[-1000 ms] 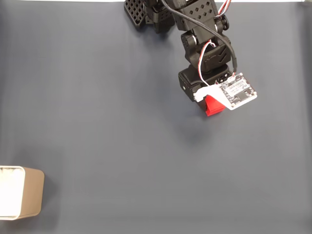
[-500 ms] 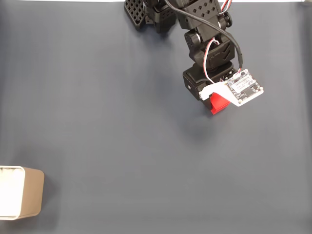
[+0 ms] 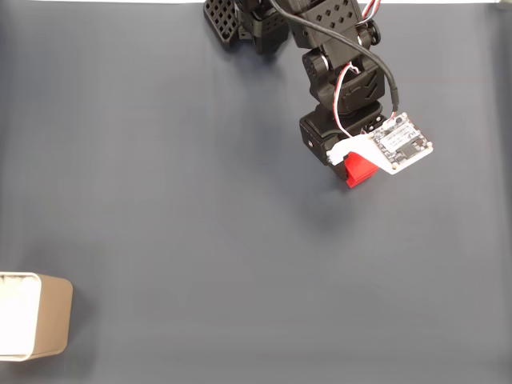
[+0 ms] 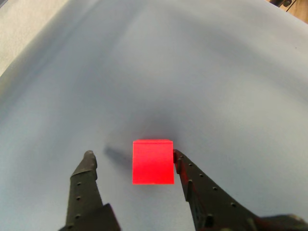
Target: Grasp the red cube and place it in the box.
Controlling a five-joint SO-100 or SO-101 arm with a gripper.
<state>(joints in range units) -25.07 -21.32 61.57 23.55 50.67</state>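
Observation:
My gripper needs to grab the red cube (image 3: 358,172) by its two opposite sides next. Then it can put the cube in the tan box (image 3: 50,316).
In the wrist view the red cube (image 4: 153,162) rests on the grey-blue mat between my gripper's (image 4: 132,155) two black fingers. The right finger (image 4: 192,180) touches the cube's right side, while the left finger (image 4: 86,178) stands apart from it with a gap. The gripper is open. In the fixed view the cube (image 3: 358,172) peeks out from under the arm's wrist and its white camera board (image 3: 400,144), right of centre. The tan box (image 3: 50,316) with a white inside sits far away at the lower left edge.
The arm's black base (image 3: 264,20) stands at the top middle of the fixed view. Bare dark mat (image 3: 200,224) stretches between the cube and the box. The mat's pale edge (image 4: 19,29) shows at the upper left of the wrist view.
The wrist shifted slightly to the right a second ago, and the visible part of the cube sits a little further right too. Over the last half second nothing moved.

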